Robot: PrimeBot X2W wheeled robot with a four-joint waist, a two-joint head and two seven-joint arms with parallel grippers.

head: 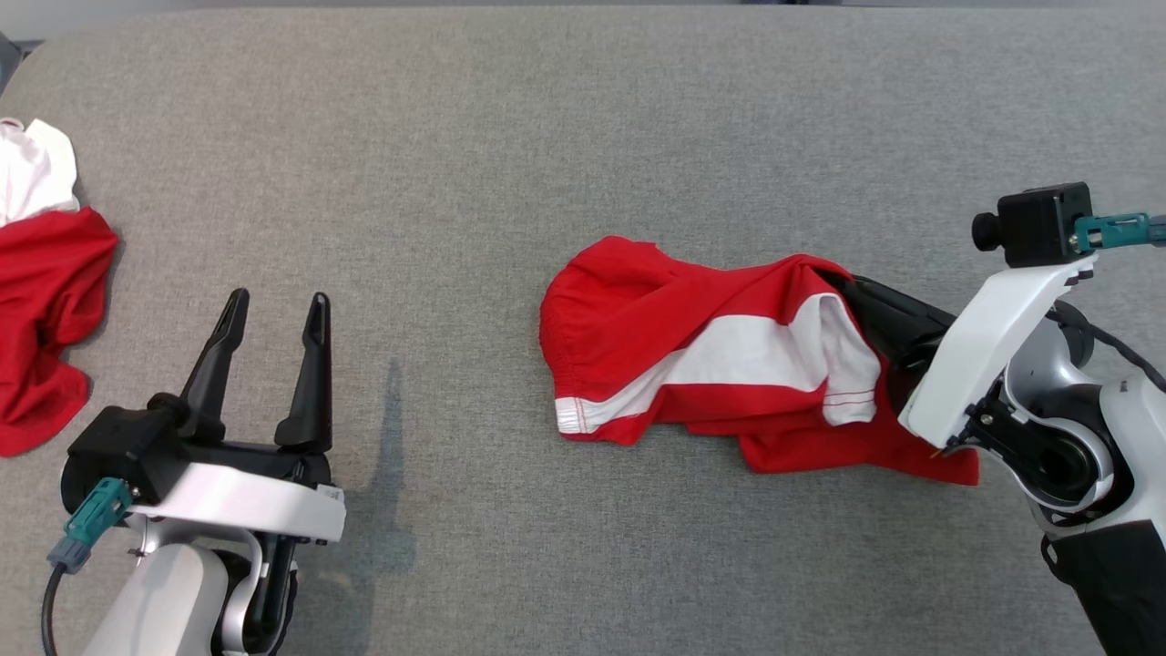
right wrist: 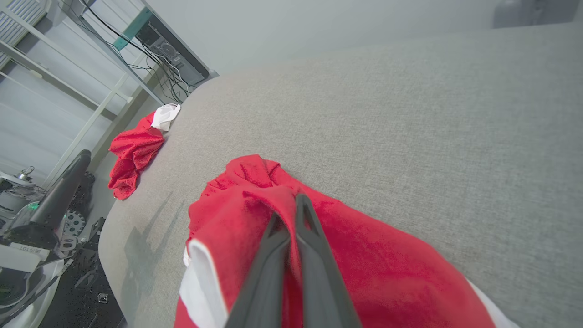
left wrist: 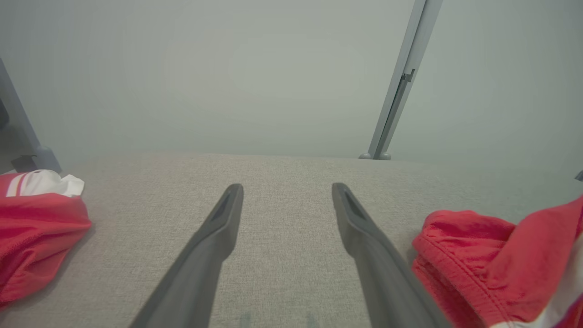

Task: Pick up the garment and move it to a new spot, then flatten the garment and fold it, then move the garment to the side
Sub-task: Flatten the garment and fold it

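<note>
My left gripper should next grab the red shorts by the white side band's end (head: 569, 415) at the shorts' waistband edge, because the shorts lie crumpled in slack folds.
The garment (head: 710, 355) is a pair of red shorts with a white side band, lying crumpled right of the middle of the grey table (head: 510, 137). My right gripper (right wrist: 291, 207) is shut on a raised red fold of the garment (right wrist: 364, 264), its two fingers pressed together. In the head view its fingertips are hidden under the cloth near the garment's upper right. My left gripper (head: 278, 305) hovers open at the lower left, well apart from the garment, nothing between its fingers (left wrist: 218, 228). The garment's waistband (left wrist: 460, 255) lies just to its right.
A second red and white garment (head: 41, 273) lies bunched at the table's left edge (left wrist: 36, 223) (right wrist: 134, 152). Beyond the table's far edge stands a grey post (left wrist: 401, 82). Shelving and cables (right wrist: 150, 41) stand off the left end.
</note>
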